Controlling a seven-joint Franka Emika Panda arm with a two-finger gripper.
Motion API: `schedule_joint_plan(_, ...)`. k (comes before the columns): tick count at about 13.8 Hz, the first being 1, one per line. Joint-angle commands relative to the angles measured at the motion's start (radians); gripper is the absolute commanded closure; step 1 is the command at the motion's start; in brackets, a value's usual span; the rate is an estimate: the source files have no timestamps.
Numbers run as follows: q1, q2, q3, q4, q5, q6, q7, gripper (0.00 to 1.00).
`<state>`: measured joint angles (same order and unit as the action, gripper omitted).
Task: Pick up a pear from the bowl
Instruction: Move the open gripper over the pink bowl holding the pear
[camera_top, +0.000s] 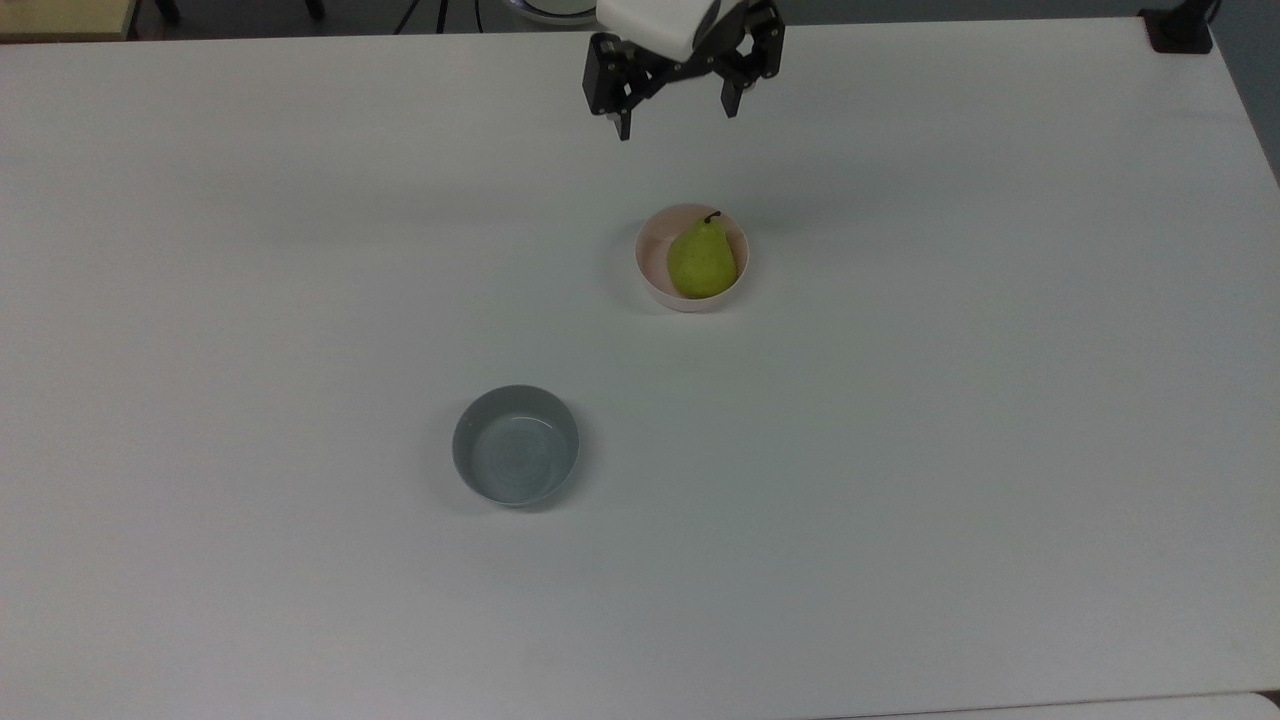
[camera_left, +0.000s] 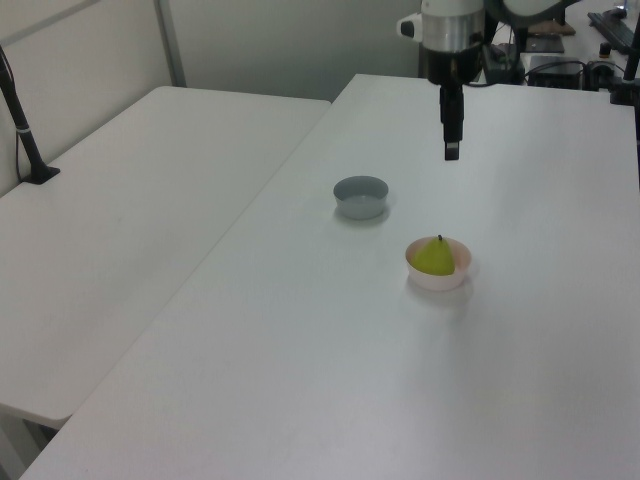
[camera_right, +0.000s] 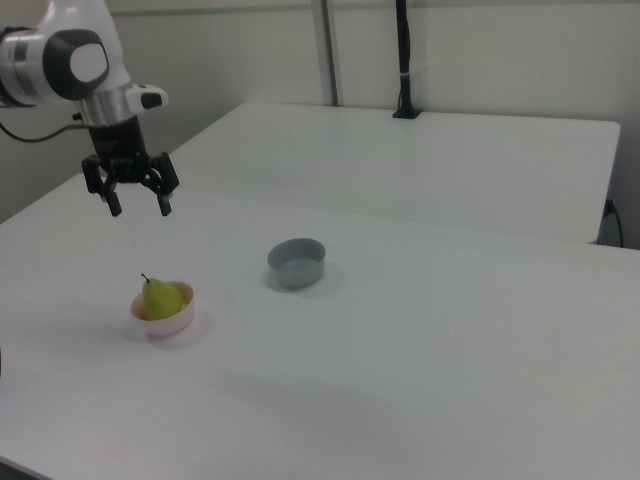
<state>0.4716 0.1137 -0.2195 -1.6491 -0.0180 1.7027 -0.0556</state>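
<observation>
My gripper needs to take the yellow-green pear out of the pale pink bowl (camera_left: 439, 280) next, so it should grab the pear by its rounded body (camera_left: 434, 262).
A yellow-green pear (camera_top: 702, 262) (camera_left: 434, 257) (camera_right: 160, 297) with a dark stem sits in the pale pink bowl (camera_top: 652, 282) (camera_left: 439, 280) (camera_right: 164, 323) near the middle of the white table. My gripper (camera_top: 677, 119) (camera_left: 451, 148) (camera_right: 139, 208) hangs open in the air, well above the table and nothing between its fingers. In the top view it lies just above the bowl, toward the table's far edge. In the right view it hovers above the pear, slightly to the right view's left.
An empty grey-blue bowl (camera_top: 516, 445) (camera_left: 360, 196) (camera_right: 297, 262) stands apart from the pink one, lower left in the top view. A second white table (camera_left: 120, 230) (camera_right: 420, 160) adjoins this one, with a black post (camera_left: 22, 120) (camera_right: 403, 60) on it.
</observation>
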Motion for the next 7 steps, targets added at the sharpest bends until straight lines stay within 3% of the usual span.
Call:
schedule_joint_plan(1,0.019,0.070,-0.012,0.014,0.015,-0.012,-0.015,0.00)
schedule_joint_plan(7,0.033,0.216,-0.012,-0.001,0.013,0.074,-0.016,0.00)
